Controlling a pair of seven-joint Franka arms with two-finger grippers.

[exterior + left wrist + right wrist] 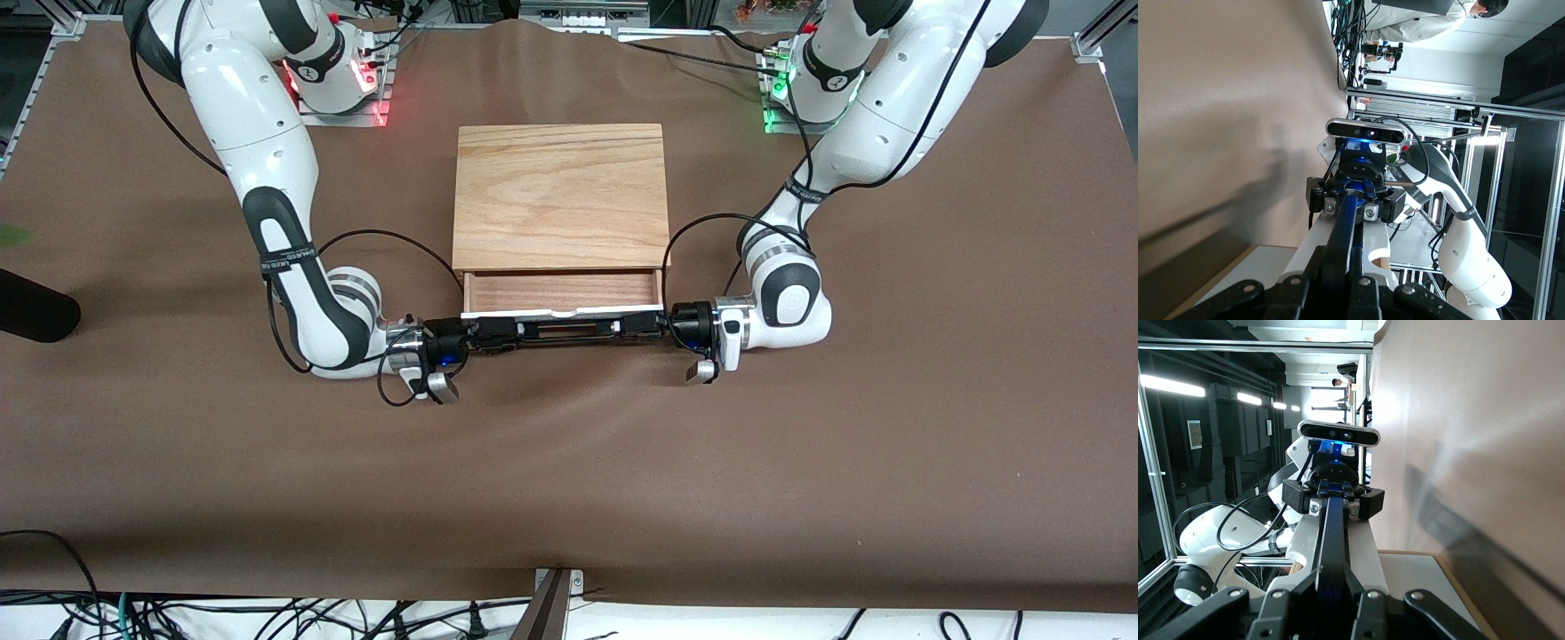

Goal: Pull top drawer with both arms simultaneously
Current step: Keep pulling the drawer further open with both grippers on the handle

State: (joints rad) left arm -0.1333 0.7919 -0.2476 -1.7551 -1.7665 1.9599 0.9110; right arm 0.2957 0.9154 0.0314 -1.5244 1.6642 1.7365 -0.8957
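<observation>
I should pull the panel farther out with my right gripper before I open it. The white front panel (pixel 560 312) is only a short way out from the wooden box (pixel 560 196).
The top drawer (pixel 562 292) stands partly pulled out of the wooden box (pixel 560 196), its reddish wood inside showing. Its white front panel (pixel 560 312) faces the front camera, with the long black wire handle (pixel 569 330) along it. My left gripper (pixel 645 324) is shut on the handle at the end toward the left arm. My right gripper (pixel 498 334) is shut on the handle at the other end. In the left wrist view the handle (pixel 1341 233) runs from my left gripper (pixel 1338 283) to the other gripper. In the right wrist view the handle (pixel 1333 540) runs from my right gripper (pixel 1335 600).
The box sits mid-table on a brown cloth (pixel 569 462). A dark round object (pixel 36 307) lies at the table edge toward the right arm's end. Cables hang along the table's front edge.
</observation>
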